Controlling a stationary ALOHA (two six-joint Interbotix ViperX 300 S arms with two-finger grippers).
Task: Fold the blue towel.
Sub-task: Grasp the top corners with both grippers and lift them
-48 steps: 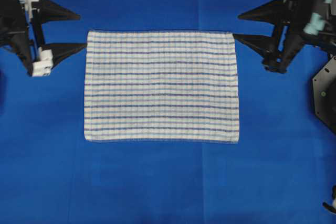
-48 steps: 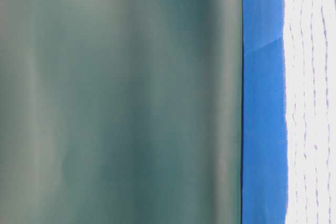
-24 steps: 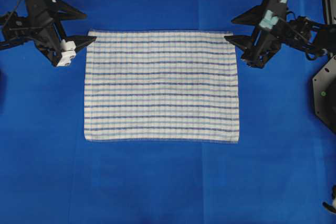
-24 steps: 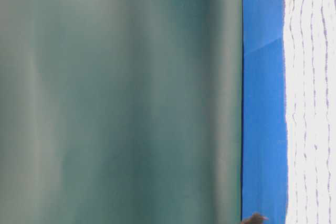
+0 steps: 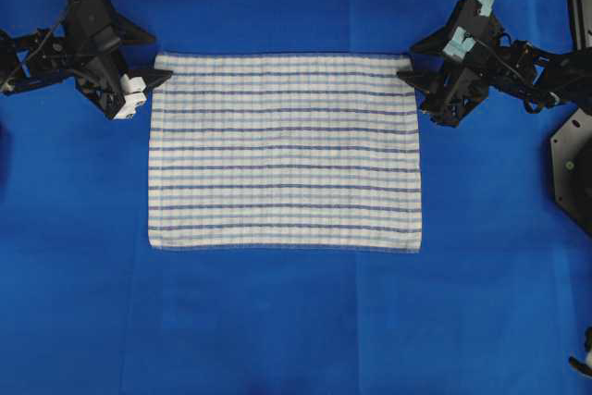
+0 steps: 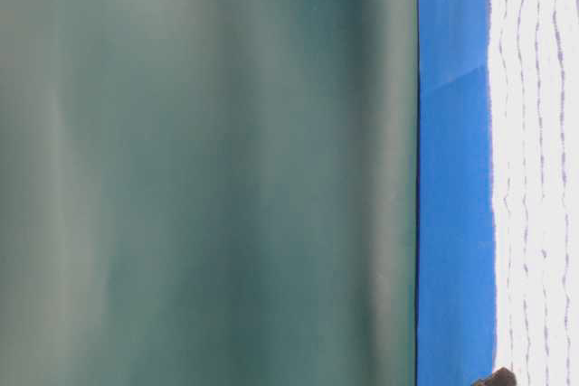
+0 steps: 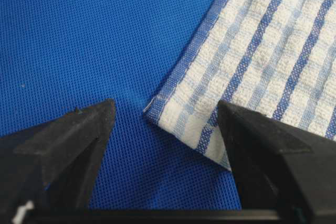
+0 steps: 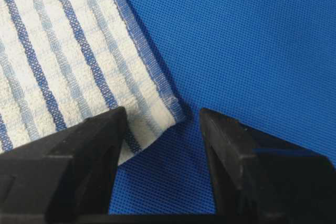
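Observation:
My right gripper grips the white towel with blue stripes by its puckered hem corner [image 5: 404, 62] next, to fold it. The rest of the cloth [image 5: 285, 154] lies flat on the tabletop.
The towel [image 5: 285, 150], white with thin blue stripes, lies flat and unfolded on the blue table covering [image 5: 277, 321]. My left gripper [image 5: 154, 58] is open at the towel's far left corner. In the left wrist view that corner [image 7: 173, 108] lies between the fingers of the gripper [image 7: 165, 106], and one finger [image 7: 252, 145] rests over the cloth. My right gripper [image 5: 407, 60] is open at the far right corner. The right wrist view shows the gripper [image 8: 163, 111] straddling the towel [image 8: 68, 51] corner, unclamped. The table-level view shows part of the towel [image 6: 538, 169]'s striped top at the right.
A black piece of equipment [image 5: 573, 168] sits at the right edge of the table, near the right arm. A blurred green-grey backdrop [image 6: 208, 169] fills most of the table-level view. Blue covering surrounds the towel on all sides.
Both grippers have swung in and down to the towel's two far corners. Their jaws have narrowed but stay open. The towel has not moved.

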